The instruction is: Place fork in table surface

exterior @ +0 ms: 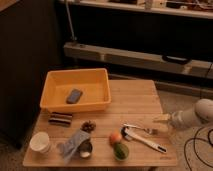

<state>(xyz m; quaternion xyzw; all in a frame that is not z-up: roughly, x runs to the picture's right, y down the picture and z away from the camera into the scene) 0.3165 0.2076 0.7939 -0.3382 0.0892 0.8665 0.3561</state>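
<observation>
I should next grab the fork with my gripper by its head end, so that I can place it on the surface of the tabletop.
The fork lies flat on the light wooden table surface, right of centre, its silvery metal catching the light. Just in front of it lies the longer white-handled utensil with black ends. My gripper hovers low over the table's right edge, just right of the fork's end, open and holding nothing. The pale arm reaches in from the right.
A yellow bin with a dark grey object stands at the back left. Along the front are a white cup, a crumpled bag, an orange fruit, a green fruit, a dark bar and a brown pine cone.
</observation>
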